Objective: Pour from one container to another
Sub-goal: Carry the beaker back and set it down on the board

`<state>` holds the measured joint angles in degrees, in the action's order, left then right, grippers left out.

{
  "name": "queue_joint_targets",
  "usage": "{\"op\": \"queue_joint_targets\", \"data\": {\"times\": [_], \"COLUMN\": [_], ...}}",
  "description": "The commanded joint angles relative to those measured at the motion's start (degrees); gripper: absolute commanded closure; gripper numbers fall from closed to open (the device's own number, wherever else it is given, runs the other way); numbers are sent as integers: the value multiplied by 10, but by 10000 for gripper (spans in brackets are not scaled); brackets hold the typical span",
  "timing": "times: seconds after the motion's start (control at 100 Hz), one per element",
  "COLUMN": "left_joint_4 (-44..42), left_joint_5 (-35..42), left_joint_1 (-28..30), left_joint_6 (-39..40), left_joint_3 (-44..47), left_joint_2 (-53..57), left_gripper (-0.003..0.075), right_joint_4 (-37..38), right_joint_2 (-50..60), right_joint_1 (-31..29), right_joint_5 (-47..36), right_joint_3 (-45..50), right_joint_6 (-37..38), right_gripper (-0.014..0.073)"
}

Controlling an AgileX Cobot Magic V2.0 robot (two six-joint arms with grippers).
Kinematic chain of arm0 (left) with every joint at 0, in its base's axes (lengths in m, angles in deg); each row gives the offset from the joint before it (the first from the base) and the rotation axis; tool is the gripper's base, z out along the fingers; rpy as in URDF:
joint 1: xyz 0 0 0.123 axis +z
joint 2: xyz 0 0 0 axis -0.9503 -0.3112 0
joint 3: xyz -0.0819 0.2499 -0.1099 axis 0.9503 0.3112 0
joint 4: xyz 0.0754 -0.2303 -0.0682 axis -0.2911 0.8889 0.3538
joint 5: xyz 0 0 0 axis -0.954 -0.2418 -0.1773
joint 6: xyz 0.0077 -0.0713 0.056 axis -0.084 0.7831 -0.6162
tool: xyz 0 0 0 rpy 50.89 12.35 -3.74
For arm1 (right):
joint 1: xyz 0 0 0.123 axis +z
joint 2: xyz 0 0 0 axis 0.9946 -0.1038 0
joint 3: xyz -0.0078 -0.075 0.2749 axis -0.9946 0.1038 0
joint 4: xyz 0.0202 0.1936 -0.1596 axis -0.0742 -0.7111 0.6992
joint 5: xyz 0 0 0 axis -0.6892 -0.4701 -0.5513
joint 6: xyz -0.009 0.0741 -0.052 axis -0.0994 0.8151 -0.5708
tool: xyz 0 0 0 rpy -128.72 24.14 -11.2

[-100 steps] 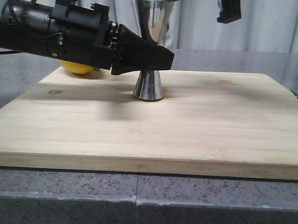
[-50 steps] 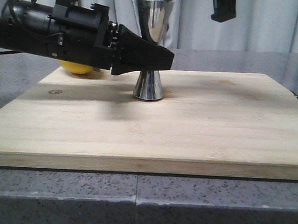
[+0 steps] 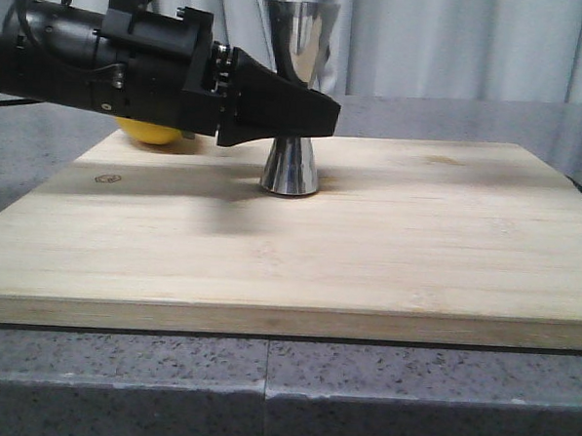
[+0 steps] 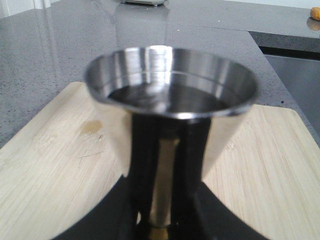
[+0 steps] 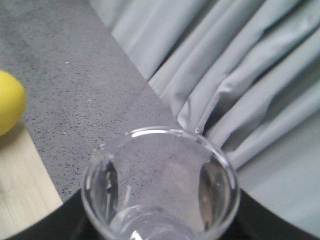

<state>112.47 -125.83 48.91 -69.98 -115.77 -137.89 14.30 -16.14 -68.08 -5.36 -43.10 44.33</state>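
I should keep holding the glass beaker with my right gripper and lower it about 15 cm before letting go, because the glass beaker is still tilted in the air above the wooden board.
The tall steel jigger stands upright on the wooden board, left of its middle. My left gripper reaches in from the left and is shut on the jigger's narrow waist. In the left wrist view the jigger's upper cup fills the middle, and my left gripper clamps the waist on both sides just above the gold band. My right gripper is shut on the clear glass beaker, held in the air above the wooden board. The front view shows neither the right gripper nor the beaker.
A yellow lemon lies at the board's back left, behind my left arm; the lemon also shows in the right wrist view. Grey curtains hang behind the grey counter.
The right gripper, seen at the top right of the front view before, has moved left and up out of that view. The left gripper and jigger have not moved.
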Motion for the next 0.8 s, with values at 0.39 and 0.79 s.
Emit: {"op": "queue_joint_targets", "data": {"times": [0.39, 0.79], "left_joint_4": [45, 45], "left_joint_5": [-61, -61], "left_joint_1": [-5, -5], "left_joint_6": [1, 1], "left_joint_3": [-16, -16], "left_joint_2": [26, 26], "left_gripper": [659, 659], "right_joint_4": [-243, -268], "right_joint_2": [21, -19], "right_joint_1": [-104, -145], "right_joint_5": [-150, -234], "right_joint_3": [142, 211], "right_joint_6": [7, -17], "right_gripper": [324, 324]}}
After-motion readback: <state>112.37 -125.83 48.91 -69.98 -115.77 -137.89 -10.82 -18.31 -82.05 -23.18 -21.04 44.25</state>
